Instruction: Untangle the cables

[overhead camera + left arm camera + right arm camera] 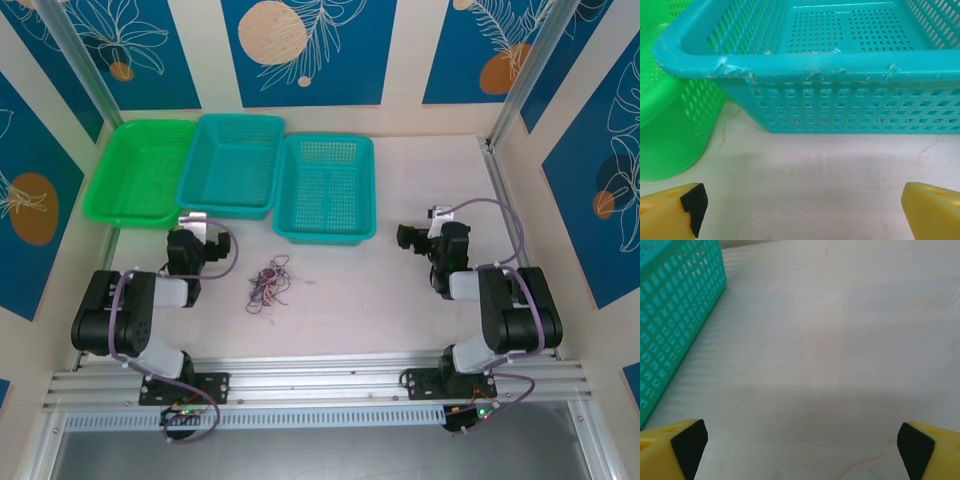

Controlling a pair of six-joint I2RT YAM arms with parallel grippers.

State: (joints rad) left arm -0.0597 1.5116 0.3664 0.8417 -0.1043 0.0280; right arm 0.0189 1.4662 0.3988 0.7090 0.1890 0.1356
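My left gripper will next grab a white wire at the snarl's basket-side edge (pixel 279 261), so my right gripper can untangle the rest.
The cables (pixel 268 285) lie as a small snarl of thin red, purple and white wires on the pale table, in front of the baskets and between the two arms. My left gripper (pixel 192 228) rests to their left, facing the middle teal basket (pixel 840 110). In the left wrist view it (pixel 805 215) is open, its yellow fingertips (pixel 675 210) wide apart over bare table. My right gripper (pixel 405 238) sits to the right of the snarl. In the right wrist view it (pixel 802 450) is open too, with nothing between the fingers.
Three mesh baskets stand in a row at the back: a green one (pixel 140 170), a teal one (pixel 232 165) and another teal one (pixel 325 188). The green basket (pixel 670 125) is close to my left fingers. The right teal basket's wall (pixel 675 315) lies left of my right gripper.
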